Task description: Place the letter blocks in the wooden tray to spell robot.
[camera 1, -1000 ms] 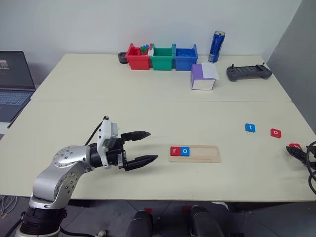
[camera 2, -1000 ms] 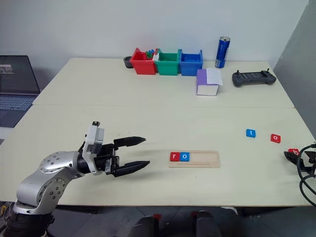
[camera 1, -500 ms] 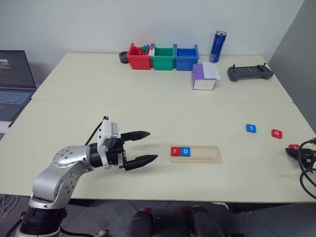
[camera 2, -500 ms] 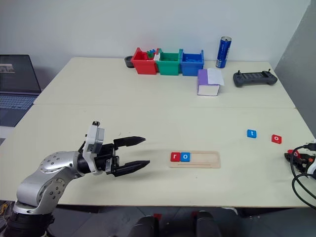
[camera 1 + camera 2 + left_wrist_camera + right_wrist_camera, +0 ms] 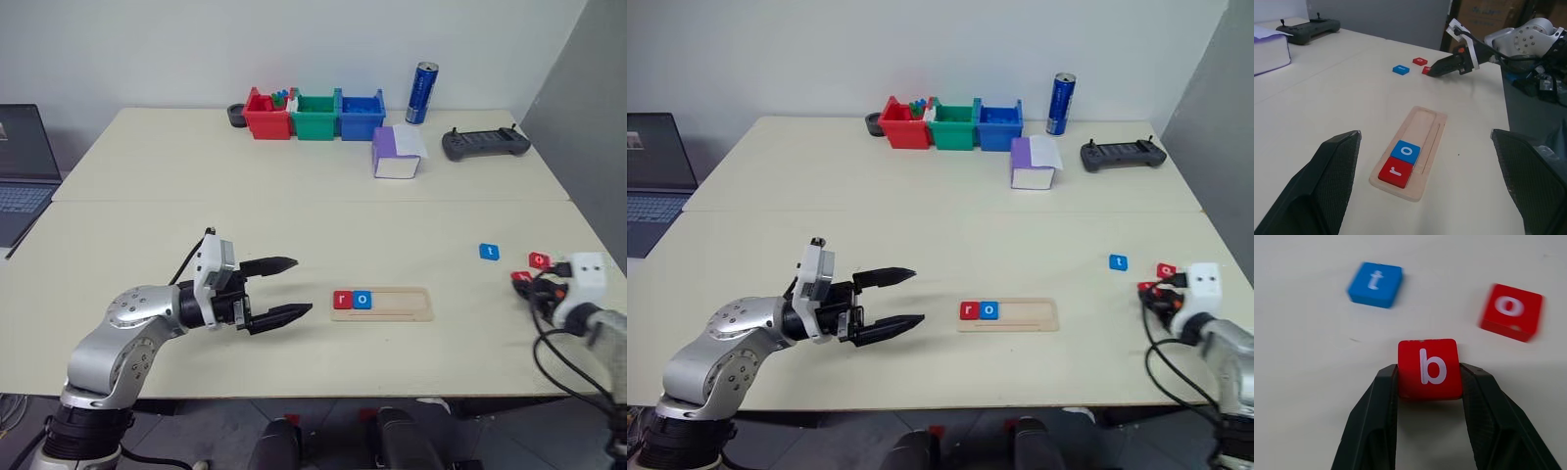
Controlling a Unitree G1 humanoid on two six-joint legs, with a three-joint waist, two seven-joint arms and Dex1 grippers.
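Observation:
The red "b" block is above the table in the right wrist view, so my right gripper must keep holding it for now. It should first move about 6 cm across the table toward the wooden tray, then let go of the block on the table beside the tray.
The wooden tray (image 5: 397,305) lies near the table's front, with a red "r" block (image 5: 342,300) and a blue "o" block (image 5: 362,300) at its left end. My left gripper (image 5: 301,287) hovers open just left of the tray, pointing at it. Near the right edge my right gripper (image 5: 521,280) is shut on a red "b" block (image 5: 1429,367), held flat between both fingers just above the table. Close beyond it lie a blue "t" block (image 5: 1375,284) and a red "o" block (image 5: 1511,311), both loose on the table.
Red (image 5: 265,114), green (image 5: 316,115) and blue (image 5: 361,115) plastic bins stand at the back, with a blue can (image 5: 423,79), a purple-and-white box (image 5: 395,154) and a black controller (image 5: 485,143) to their right. A laptop (image 5: 20,186) sits at far left.
My right gripper closed on the red "b" block and carried it leftward, away from the table's right edge. The left arm stayed still. The camera shifted slightly.

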